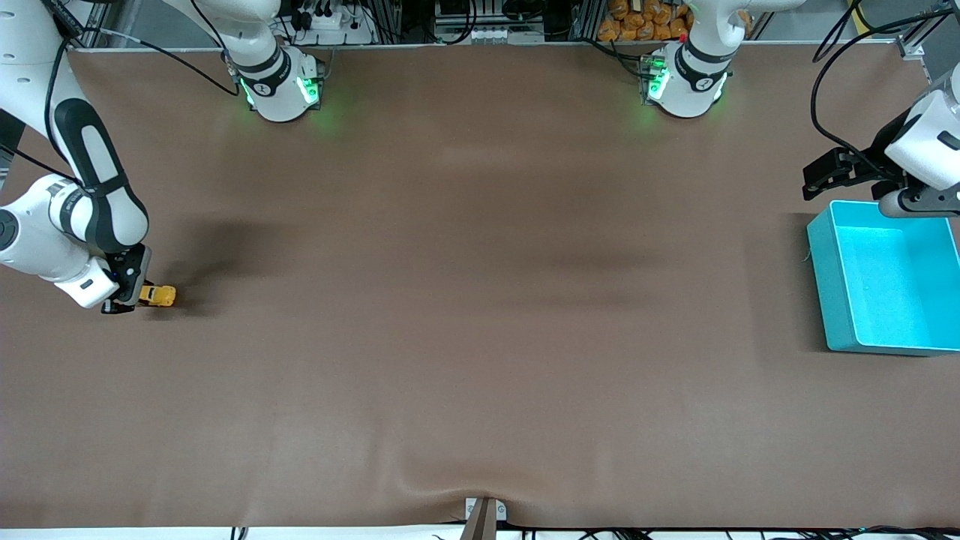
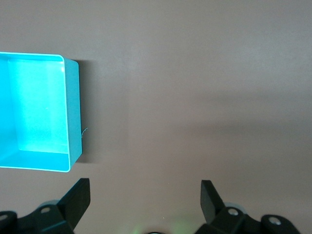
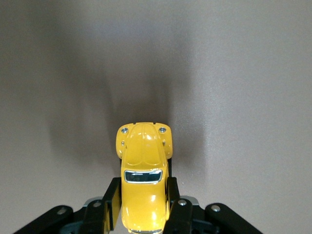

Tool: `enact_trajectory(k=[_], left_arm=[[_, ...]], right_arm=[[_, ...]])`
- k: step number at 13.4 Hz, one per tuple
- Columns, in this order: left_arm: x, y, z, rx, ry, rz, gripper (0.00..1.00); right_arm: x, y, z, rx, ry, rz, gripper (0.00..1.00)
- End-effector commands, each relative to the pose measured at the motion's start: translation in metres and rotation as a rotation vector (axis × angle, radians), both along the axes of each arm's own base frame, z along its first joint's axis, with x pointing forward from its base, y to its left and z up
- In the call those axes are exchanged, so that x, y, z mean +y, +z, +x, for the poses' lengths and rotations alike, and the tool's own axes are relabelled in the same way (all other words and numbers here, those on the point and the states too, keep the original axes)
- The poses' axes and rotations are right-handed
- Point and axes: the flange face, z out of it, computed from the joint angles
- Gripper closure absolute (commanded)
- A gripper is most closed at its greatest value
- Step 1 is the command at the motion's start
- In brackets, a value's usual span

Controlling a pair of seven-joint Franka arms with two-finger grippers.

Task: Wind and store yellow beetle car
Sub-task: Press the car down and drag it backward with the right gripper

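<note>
I should open my right gripper now. The yellow beetle car [image 1: 160,295] [image 3: 144,156] is low on the brown table, and its hood meets its shadow.
The yellow beetle car [image 1: 160,295] is at the right arm's end of the table, low at the brown surface. My right gripper [image 1: 133,294] is shut on it. In the right wrist view the fingers [image 3: 113,201] press both sides of the car [image 3: 144,156] at its rear half, and its rounded hood sticks out ahead. I cannot tell whether its wheels touch the table. My left gripper [image 1: 816,178] hangs open and holds nothing, over the table by a corner of the teal bin [image 1: 823,279]. In the left wrist view the left gripper [image 2: 145,192] has bare table between its fingers.
The teal bin [image 2: 73,112] has nothing in it and stands at the left arm's end of the table. A brown cloth covers the table, with a small fold near the front edge [image 1: 450,491]. Cables and boxes lie along the bases' side.
</note>
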Motion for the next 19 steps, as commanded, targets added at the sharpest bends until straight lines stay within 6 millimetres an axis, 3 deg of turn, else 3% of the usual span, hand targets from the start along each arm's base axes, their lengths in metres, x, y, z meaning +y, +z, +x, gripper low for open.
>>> enact_trajectory(k=[1, 16, 18, 19], left_arm=[[0.001, 0.004, -0.005, -0.001, -0.009, -0.008, 0.00], [0.003, 0.002, -0.005, 0.005, -0.002, -0.006, 0.00], [0.003, 0.002, -0.005, 0.005, -0.002, -0.006, 0.00], [0.003, 0.003, -0.005, 0.003, 0.000, -0.006, 0.00]], right_arm=[[-0.012, -0.027, 0.001, 0.016, 0.015, 0.005, 0.72], [-0.014, -0.028, 0.006, 0.014, 0.053, 0.003, 0.70], [-0.014, -0.025, 0.010, 0.007, 0.055, 0.000, 0.51], [-0.015, -0.022, 0.012, 0.009, 0.053, 0.002, 0.17]])
